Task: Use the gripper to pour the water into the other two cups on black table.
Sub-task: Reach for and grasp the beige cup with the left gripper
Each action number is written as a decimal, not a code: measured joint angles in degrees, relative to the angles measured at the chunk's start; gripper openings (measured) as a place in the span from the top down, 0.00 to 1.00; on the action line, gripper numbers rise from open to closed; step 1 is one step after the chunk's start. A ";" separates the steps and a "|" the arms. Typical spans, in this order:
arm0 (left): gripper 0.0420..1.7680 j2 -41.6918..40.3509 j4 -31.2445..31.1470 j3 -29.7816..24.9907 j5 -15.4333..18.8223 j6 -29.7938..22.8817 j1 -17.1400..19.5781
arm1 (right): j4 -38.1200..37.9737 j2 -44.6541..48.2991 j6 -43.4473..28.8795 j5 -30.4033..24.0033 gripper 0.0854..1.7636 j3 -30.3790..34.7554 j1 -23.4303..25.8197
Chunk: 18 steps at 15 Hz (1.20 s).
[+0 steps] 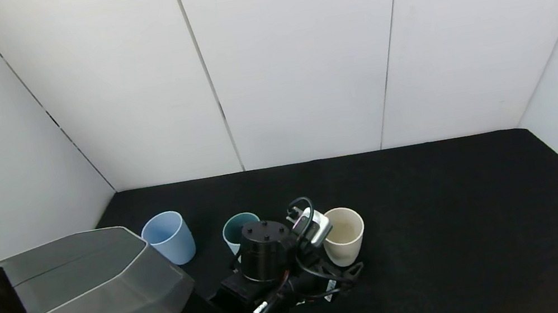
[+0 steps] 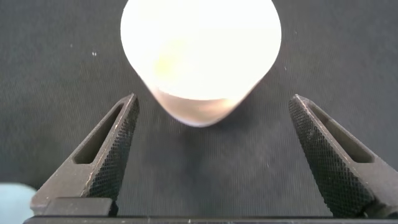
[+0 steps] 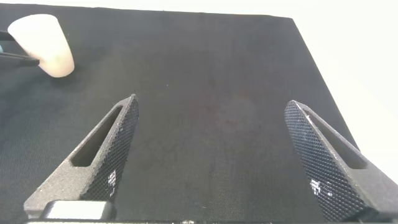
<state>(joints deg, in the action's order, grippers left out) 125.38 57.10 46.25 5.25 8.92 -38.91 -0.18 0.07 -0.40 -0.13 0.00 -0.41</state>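
My left gripper's fingers still stop short of the cream cup [image 1: 344, 236], so closing now would miss it. My left gripper should move about 3 cm forward toward it next, so that the cup is between the fingers, before closing.
The cream cup [image 1: 344, 236] stands upright on the black table [image 1: 465, 216]; I cannot make out the water inside it. My left gripper [image 1: 345, 274] is low on the near side of this cup, open, fingers wide. In the left wrist view the cup [image 2: 199, 56] is straight ahead, its base level with the tips of the left gripper [image 2: 214, 98], which do not touch it. The teal-green cup [image 1: 239, 228], partly hidden by my wrist, and the light blue cup [image 1: 168, 237] stand to its left. My right gripper [image 3: 211, 99] is open over bare table, out of the head view, far from the cream cup [image 3: 43, 43].
The grey housing of my left arm [image 1: 55, 307] covers the near left of the table. White wall panels [image 1: 297, 62] close the table at the back and both sides. The table's right edge [image 3: 323, 74] shows in the right wrist view.
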 joint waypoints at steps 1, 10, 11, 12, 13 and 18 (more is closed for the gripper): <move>0.03 0.44 0.00 0.74 -0.33 0.00 0.00 | 0.02 0.00 0.00 0.00 0.03 0.00 0.00; 0.03 4.36 -0.32 5.92 -4.82 0.11 -0.02 | 0.00 0.00 0.00 -0.02 0.03 0.00 0.00; 0.03 4.58 -0.32 6.25 -4.77 0.13 -0.04 | 0.00 0.00 0.00 -0.02 0.03 0.00 0.00; 0.03 4.74 -0.40 6.58 -4.77 0.13 -0.04 | 0.00 0.00 0.02 -0.02 0.03 0.00 0.00; 0.03 4.83 -0.60 6.89 -4.73 0.15 -0.04 | 0.00 0.00 0.00 -0.02 0.03 0.00 0.00; 0.30 4.94 -0.57 7.74 -4.40 0.15 -0.44 | 0.00 0.00 0.00 -0.02 0.03 0.00 0.00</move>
<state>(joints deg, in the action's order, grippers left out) 130.32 56.53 53.99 0.85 9.07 -39.35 -0.18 0.07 -0.40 -0.16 0.00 -0.41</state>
